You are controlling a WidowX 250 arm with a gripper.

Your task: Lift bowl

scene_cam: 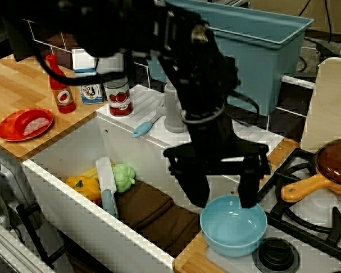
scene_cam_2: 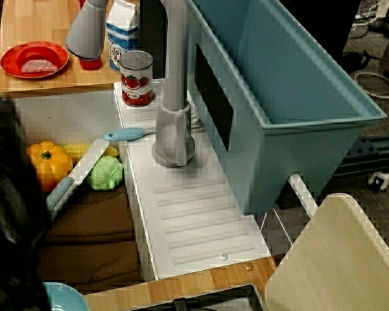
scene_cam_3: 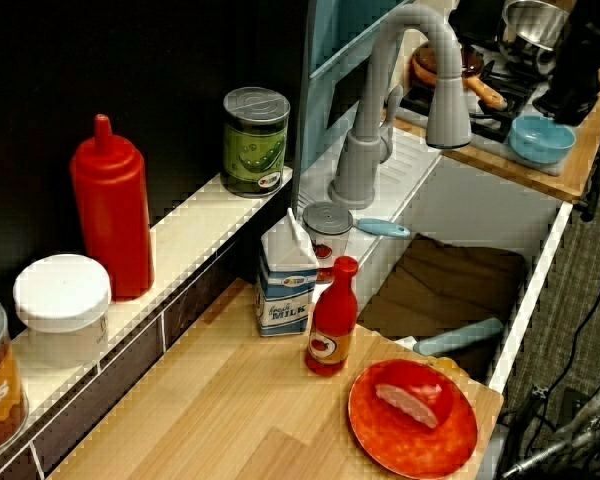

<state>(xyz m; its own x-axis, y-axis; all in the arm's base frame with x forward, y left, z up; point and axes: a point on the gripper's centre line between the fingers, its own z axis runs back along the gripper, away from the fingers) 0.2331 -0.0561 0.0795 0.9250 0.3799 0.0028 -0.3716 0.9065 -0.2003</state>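
Observation:
The bowl is wider than my open fingers, so my gripper needs to grab it by its thin upright rim (scene_cam: 220, 199) next. Then my gripper can lift the bowl.
The light blue bowl (scene_cam: 233, 230) sits on the wooden counter strip between the sink and the stove. It also shows at the bottom left edge of the view from above (scene_cam_2: 61, 297) and small at the upper right of the side view (scene_cam_3: 542, 138). My black gripper (scene_cam: 223, 199) hangs just over the bowl's far side and is open, its fingers spread wide. The left finger (scene_cam: 196, 193) comes down by the bowl's left rim. The right finger (scene_cam: 249, 193) comes down at the back right rim. I cannot tell whether either finger touches the bowl.
A sink (scene_cam: 68, 176) left of the bowl holds a brown cloth, toy vegetables and a knife. A stove with a brown pan (scene_cam: 329, 165) lies to the right. A large blue bin (scene_cam: 256, 51), a grey faucet (scene_cam_2: 174, 129), a can, a milk carton, a red bottle and a red plate (scene_cam: 24, 124) stand behind and left.

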